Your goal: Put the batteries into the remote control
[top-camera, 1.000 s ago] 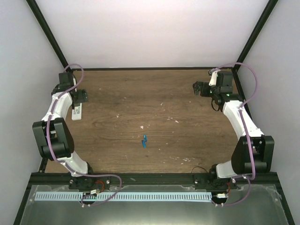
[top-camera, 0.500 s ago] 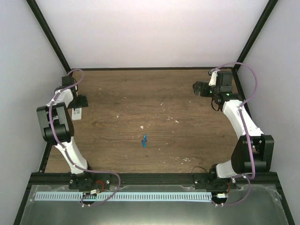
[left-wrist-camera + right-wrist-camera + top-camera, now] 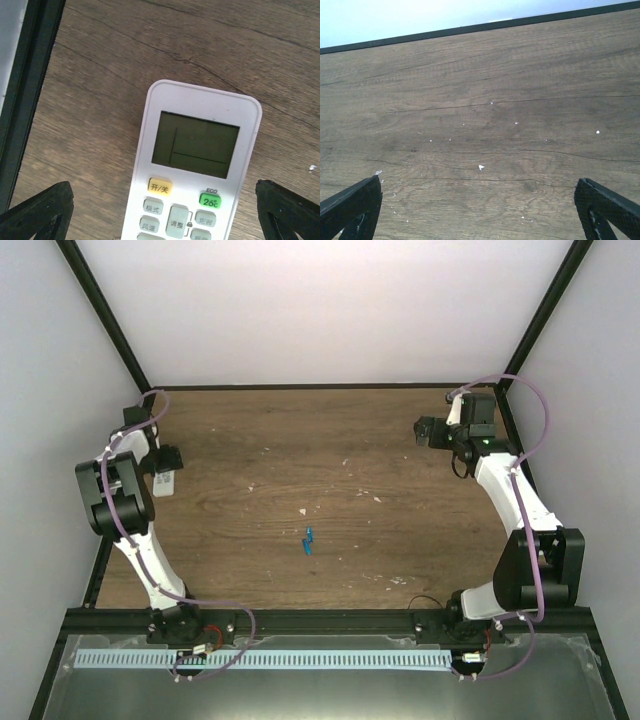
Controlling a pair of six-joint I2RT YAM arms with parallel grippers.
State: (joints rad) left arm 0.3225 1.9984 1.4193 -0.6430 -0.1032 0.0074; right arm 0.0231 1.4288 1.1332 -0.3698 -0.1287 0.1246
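Note:
I need to lower my left gripper before I close it on the remote (image 3: 163,479) (image 3: 180,206). My left gripper's fingers are above the remote's button side.
The white remote control (image 3: 166,483) lies at the table's far left edge, buttons and display facing up in the left wrist view (image 3: 192,170). My left gripper (image 3: 163,459) hangs open right over it, one fingertip (image 3: 42,210) on each side, not touching it. Two small blue batteries (image 3: 309,540) lie together near the middle of the table. My right gripper (image 3: 428,430) is open at the far right, above bare wood (image 3: 480,150), with nothing between its fingers.
A black frame rail (image 3: 30,85) runs along the table's left edge, close beside the remote. Small white flecks (image 3: 480,167) dot the wood. White walls enclose the table on three sides.
The left arm has come down, bringing its gripper low over the remote's upper end. The right arm, batteries and remote have not moved.

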